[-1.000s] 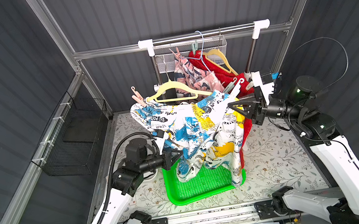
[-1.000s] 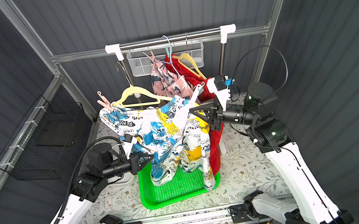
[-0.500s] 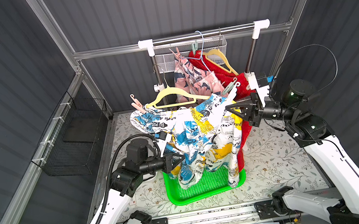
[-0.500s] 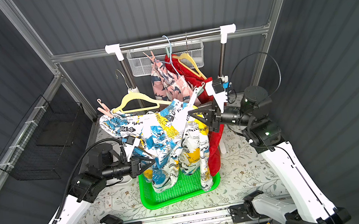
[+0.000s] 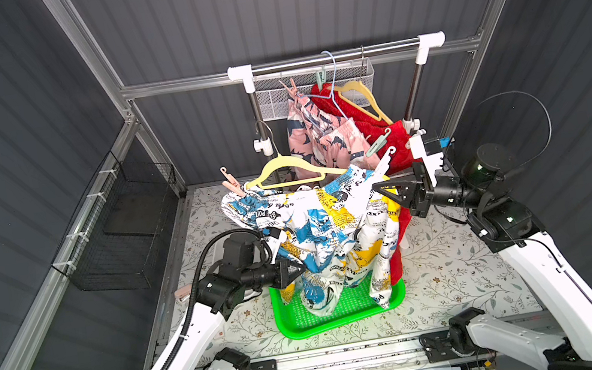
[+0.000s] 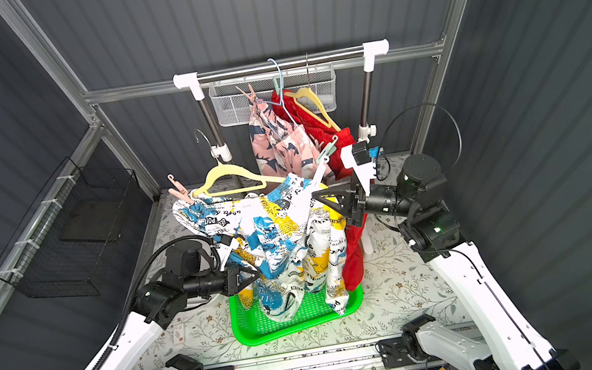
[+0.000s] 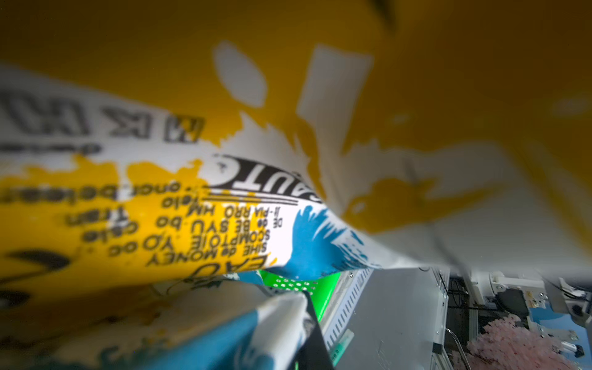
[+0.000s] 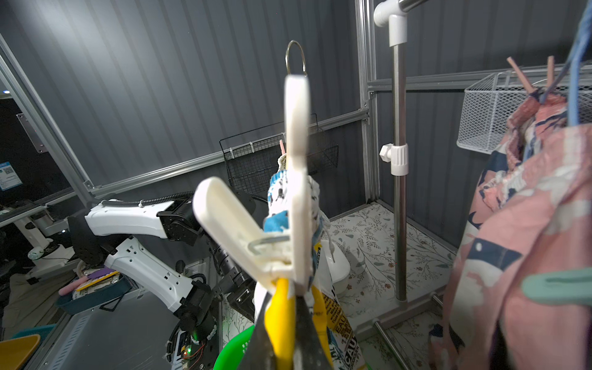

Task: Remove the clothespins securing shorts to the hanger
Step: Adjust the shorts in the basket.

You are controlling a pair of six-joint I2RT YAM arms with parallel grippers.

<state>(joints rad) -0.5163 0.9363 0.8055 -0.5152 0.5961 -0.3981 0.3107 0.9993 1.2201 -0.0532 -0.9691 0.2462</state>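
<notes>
The shorts hang high and stretched, so my left gripper should hold on to the lower fabric and move about 5 cm down and about 3 cm outward before it lets go. The fabric would dangle above the green tray if I opened my left gripper now.
The white printed shorts (image 5: 316, 226) (image 6: 273, 232) hang on a pale yellow hanger (image 5: 283, 164) (image 6: 226, 174) whose hook is off the rail. A pink clothespin (image 5: 230, 184) (image 6: 179, 189) pins its left end and a white clothespin (image 5: 382, 164) (image 8: 298, 179) its right end. My right gripper (image 5: 377, 186) (image 8: 288, 298) is shut on a yellow part of the shorts just under the white clothespin. My left gripper (image 5: 300, 268) (image 7: 298, 307) is shut on the shorts' lower fabric. Pink shorts (image 5: 315, 140) and red shorts (image 5: 394, 140) hang behind, with a mint clothespin (image 5: 377, 145) on them.
Behind the rail (image 5: 335, 57) hangs a white mesh basket (image 5: 274, 96). A green tray (image 5: 344, 313) lies under the hanging shorts. A black wire basket (image 5: 128, 233) is fixed to the left frame. The rail's upright post (image 8: 398, 192) stands close behind the hanger.
The hanger with the printed shorts has come down. My right gripper moved down with it and my left gripper sank slightly. Both kept their hold.
</notes>
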